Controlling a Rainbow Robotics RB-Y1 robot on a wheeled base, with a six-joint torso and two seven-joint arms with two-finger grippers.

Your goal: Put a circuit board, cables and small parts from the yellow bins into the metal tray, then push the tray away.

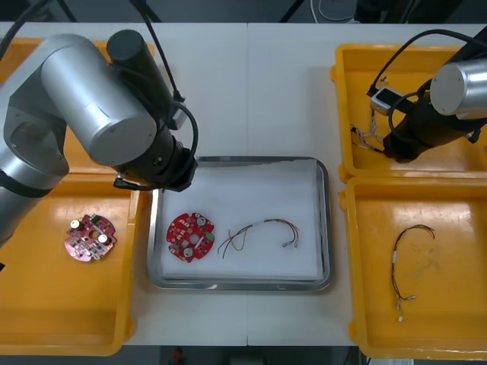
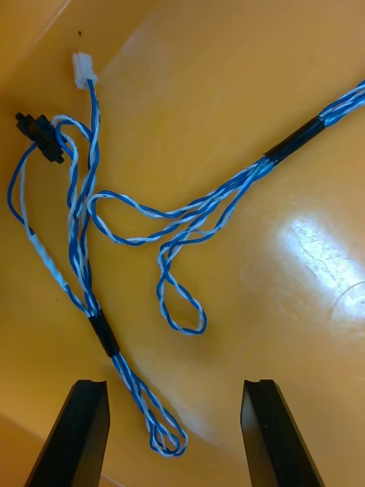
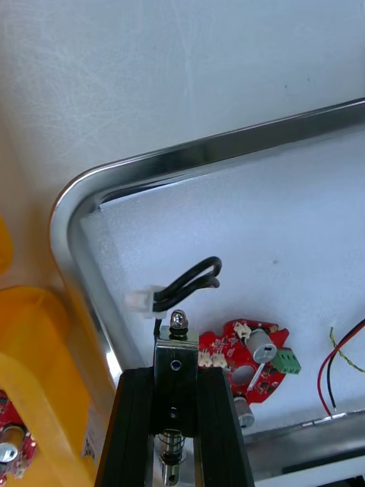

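Observation:
I will next use my right gripper to grab the twisted cable at the black sleeve (image 2: 103, 333) that bundles the strands, because they spread into slack loops at the ends.
My left gripper (image 3: 175, 380) is shut on a small metal part (image 3: 176, 351) that carries a looped black cable (image 3: 192, 280) with a white plug. It hangs over the far-left corner of the metal tray (image 3: 76, 199), white inside. In the tray (image 1: 326, 220) lie a round red circuit board (image 1: 190, 236) and a red and yellow cable (image 1: 262, 230). My right gripper (image 2: 175, 426) stands open low over a twisted blue and white cable (image 2: 144, 228) in the far right yellow bin (image 1: 358, 61); the cable's end loop lies between the fingers.
Another circuit board (image 1: 90, 237) rests in the near left yellow bin (image 1: 46, 304). The near right bin (image 1: 449, 304) holds a thin cable (image 1: 403, 262). My bulky left arm (image 1: 99, 106) covers the far left bin and the tray's corner.

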